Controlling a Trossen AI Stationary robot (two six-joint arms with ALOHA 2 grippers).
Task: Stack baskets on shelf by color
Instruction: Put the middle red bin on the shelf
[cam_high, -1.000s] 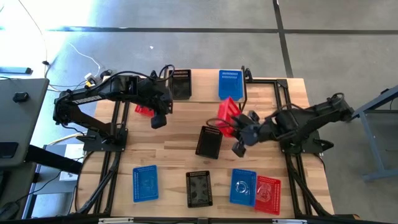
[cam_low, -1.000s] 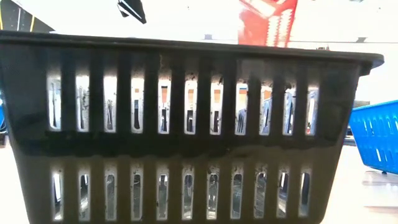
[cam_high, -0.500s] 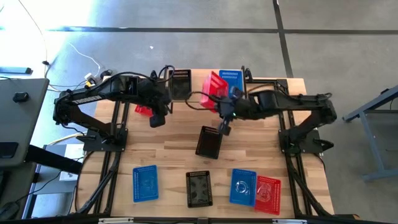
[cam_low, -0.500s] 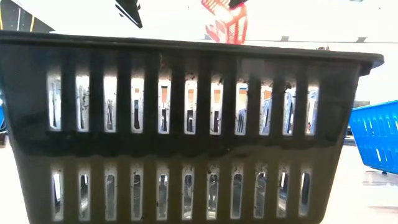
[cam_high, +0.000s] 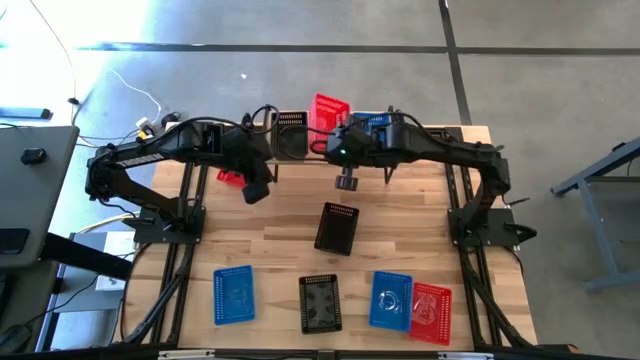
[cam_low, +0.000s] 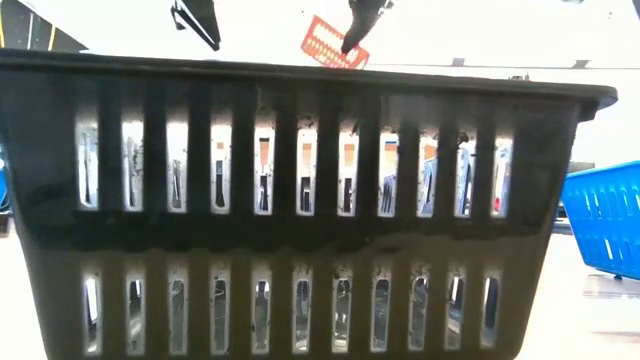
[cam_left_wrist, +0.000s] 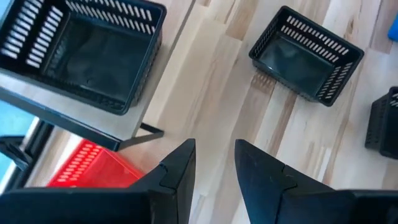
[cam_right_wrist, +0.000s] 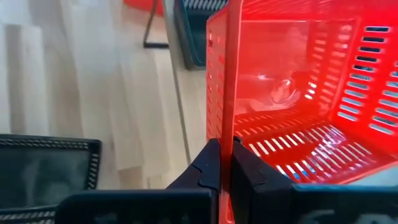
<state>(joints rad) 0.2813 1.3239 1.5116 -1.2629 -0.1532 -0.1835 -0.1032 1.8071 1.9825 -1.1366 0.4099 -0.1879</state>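
I should keep holding the red basket (cam_high: 330, 110) with my right gripper and lower it about 7 cm first, then let go of the basket. It hangs tilted above the shelf's middle in the high view.
My right gripper (cam_high: 336, 128) is shut on a red basket (cam_high: 328, 110) and holds it high at the table's far side, between the black basket (cam_high: 290, 135) and the blue basket (cam_high: 370, 124) that stand on the shelf (cam_left_wrist: 93, 119). My left gripper (cam_left_wrist: 214, 163) hovers open with nothing between its fingers, just in front of the shelf's left part. Another red basket (cam_left_wrist: 93, 168) lies on the table to the left of the shelf. A loose black basket (cam_high: 336, 228) sits on its bottom in the table's middle. My right gripper pinches one side wall of the red basket at its rim (cam_right_wrist: 225, 134), one finger inside the basket and one outside. The fingers slant down toward the far edge. The basket is lifted clear and tilted, its open side showing in the right wrist view.
Along the near edge lie a blue basket (cam_high: 233, 294), a black basket (cam_high: 320, 303), a second blue one (cam_high: 391, 300) and a red one (cam_high: 431, 312). The near black basket (cam_low: 300, 200) fills the low view. Bare wood lies between the shelf and the middle basket.
My right gripper has carried the red basket from over the table's middle right toward the far edge and to the left, up over the shelf, and has rolled at the wrist; the basket has turned about with it. The fingers stay shut on it.
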